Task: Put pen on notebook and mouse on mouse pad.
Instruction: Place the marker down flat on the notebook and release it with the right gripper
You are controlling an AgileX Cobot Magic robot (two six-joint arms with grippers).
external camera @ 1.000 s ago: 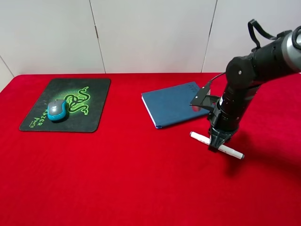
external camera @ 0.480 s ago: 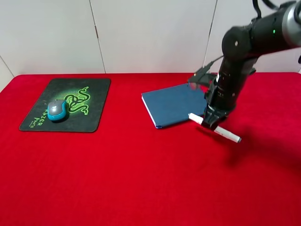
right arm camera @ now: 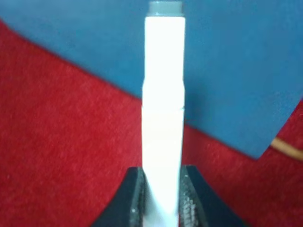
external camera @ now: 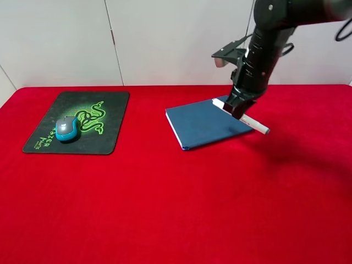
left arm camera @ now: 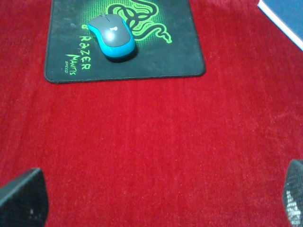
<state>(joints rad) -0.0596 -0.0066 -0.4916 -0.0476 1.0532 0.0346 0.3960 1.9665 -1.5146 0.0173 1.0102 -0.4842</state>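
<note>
The pen's near end (external camera: 262,128) sticks out past the notebook's edge (external camera: 228,137), so it's too early to let go. My right gripper should keep holding the pen and move about 8 cm across, toward the middle of the notebook, and about 4 cm down, until the pen's whole length lies over the notebook.
My right gripper (external camera: 237,108) is shut on the slim white pen (external camera: 258,127) and holds it in the air over the near right corner of the dark blue notebook (external camera: 198,124). In the right wrist view the pen (right arm camera: 163,94) runs out from between the fingers (right arm camera: 135,198), its grey tip over the notebook (right arm camera: 227,66). On the left the grey and teal mouse (external camera: 67,128) sits on the black mouse pad (external camera: 113,104) with its green logo. The left wrist view looks down on the mouse (left arm camera: 111,35) and pad (left arm camera: 156,61); my left gripper (left arm camera: 158,201) is open over bare cloth.
A red cloth (external camera: 165,209) covers the whole table, with a white wall behind it. A thin ribbon (right arm camera: 286,146) pokes out from the notebook's corner. The notebook's corner (left arm camera: 284,14) shows at the edge of the left wrist view. The left arm does not appear in the high view.
My right gripper has lifted the pen off the cloth to the right of the notebook and carried it up and back over the notebook's right corner. Mouse and pad have not moved.
</note>
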